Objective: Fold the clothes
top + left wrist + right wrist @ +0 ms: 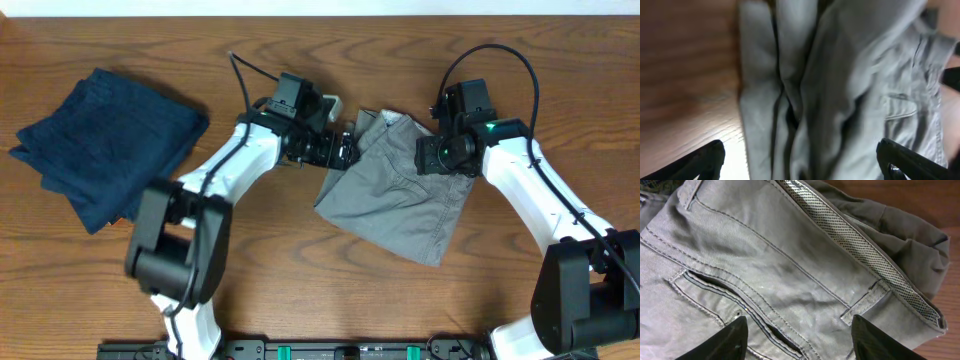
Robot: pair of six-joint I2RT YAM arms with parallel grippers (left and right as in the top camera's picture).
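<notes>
The left gripper picks up the grey shorts [400, 205] next by the gathered folds at the shorts' edge [339, 172] facing the navy garment, so that the rest trails.
The grey shorts [400, 205] lie crumpled in the middle of the table, waistband toward the back. My left gripper [345, 150] is open at their back left edge; its view shows grey folds [840, 90] between the spread fingertips [800, 162]. My right gripper [430, 155] is open just above the waistband at the back right; its view shows a back pocket, a belt loop and, beyond the fingertips [800, 340] at the upper right, the pale mesh waistband lining [790, 270]. The dark navy garment [105, 145] lies folded at the far left, away from both grippers.
The wooden table [300, 270] carries both garments. The arm bases [350, 350] stand at the front edge. Black cables loop over each arm at the back.
</notes>
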